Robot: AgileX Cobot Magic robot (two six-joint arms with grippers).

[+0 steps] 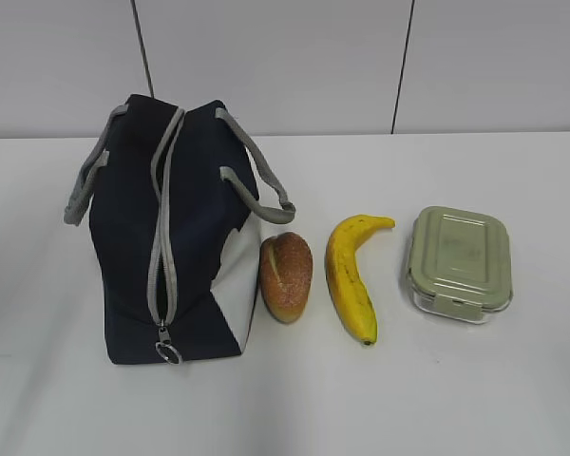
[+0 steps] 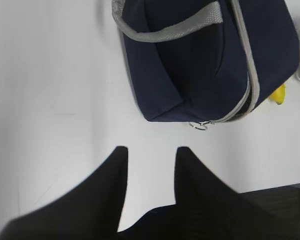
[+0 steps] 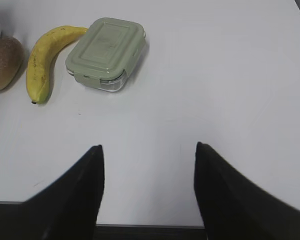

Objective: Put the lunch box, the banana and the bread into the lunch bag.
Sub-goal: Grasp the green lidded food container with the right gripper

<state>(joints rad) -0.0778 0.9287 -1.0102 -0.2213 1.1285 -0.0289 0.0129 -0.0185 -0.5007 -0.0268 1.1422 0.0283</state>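
Note:
My left gripper should next open the lunch bag (image 1: pixel 166 242) for packing, so it will grab the bag's navy edge (image 1: pixel 142 119) beside the zipper.
The navy lunch bag (image 1: pixel 166 242) stands at the left of the table, its grey zipper (image 1: pixel 161 256) undone but the gap nearly shut, with the ring pull (image 1: pixel 168 354) at the front bottom. The bread (image 1: pixel 286 275) lies right beside its white panel, then the banana (image 1: pixel 351 275), then the lunch box (image 1: pixel 458 263) with its sage-green lid. Neither gripper shows in the exterior view. My left gripper (image 2: pixel 151 148) is open and empty, in front of the bag (image 2: pixel 200 60). My right gripper (image 3: pixel 149 146) is open and empty, in front of the lunch box (image 3: pixel 106 52), banana (image 3: pixel 42 62) and bread (image 3: pixel 4 62).
The white table (image 1: pixel 437 399) ends at a pale panelled wall (image 1: pixel 285 57) behind. The table's front edge (image 3: pixel 140 226) shows just under my right gripper, and a dark edge (image 2: pixel 280 192) at the lower right of the left wrist view.

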